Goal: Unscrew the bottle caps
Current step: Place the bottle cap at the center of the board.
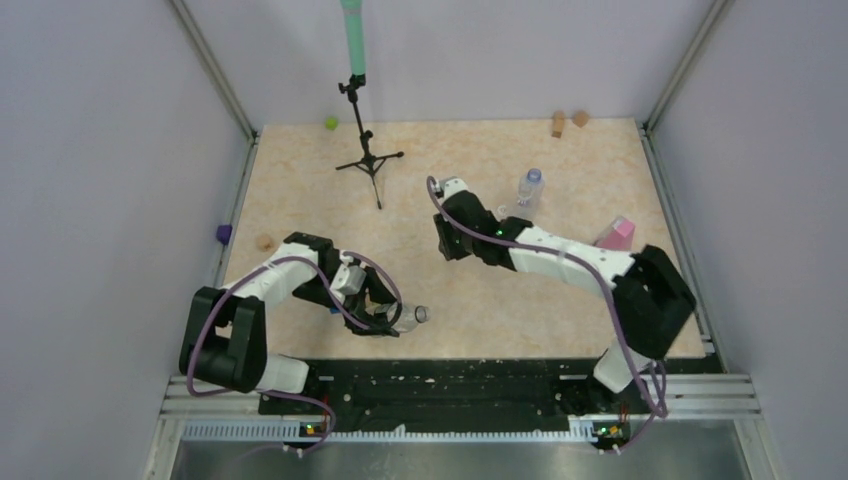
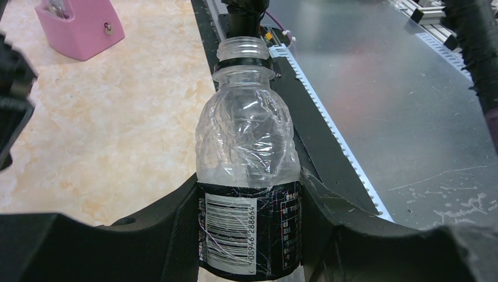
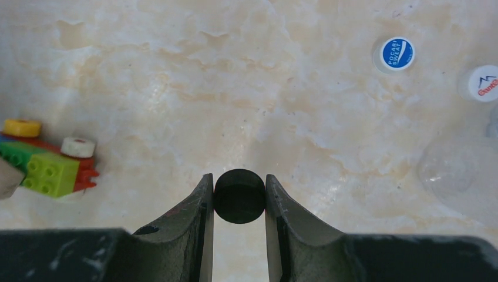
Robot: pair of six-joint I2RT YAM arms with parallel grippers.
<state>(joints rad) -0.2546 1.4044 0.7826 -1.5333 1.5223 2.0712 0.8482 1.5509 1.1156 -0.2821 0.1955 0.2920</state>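
Observation:
I should lower the black cap about 9 cm and move it about 9 cm outward before my right gripper releases it, because it is well above the table and would drop short of the blue cap (image 3: 394,54).
My left gripper (image 1: 387,318) is shut on a clear bottle (image 1: 410,316) with a black label, held near the table's front edge. In the left wrist view the bottle (image 2: 246,141) sits between the fingers (image 2: 176,229) and its threaded neck (image 2: 242,48) is open, with no cap on it. My right gripper (image 1: 452,190) is at mid-table, left of a second bottle (image 1: 528,192) that stands upright. In the right wrist view it (image 3: 238,189) is shut on a black cap (image 3: 238,195), above the tabletop. A blue cap (image 3: 394,54) and a white cap (image 3: 481,83) lie loose on the table.
A pink wedge-shaped object (image 1: 615,234) sits at the right, also in the left wrist view (image 2: 79,23). A black tripod stand (image 1: 368,160) is at the back. Toy bricks (image 3: 47,160) lie left of the right gripper. Small blocks (image 1: 568,121) are at the far edge.

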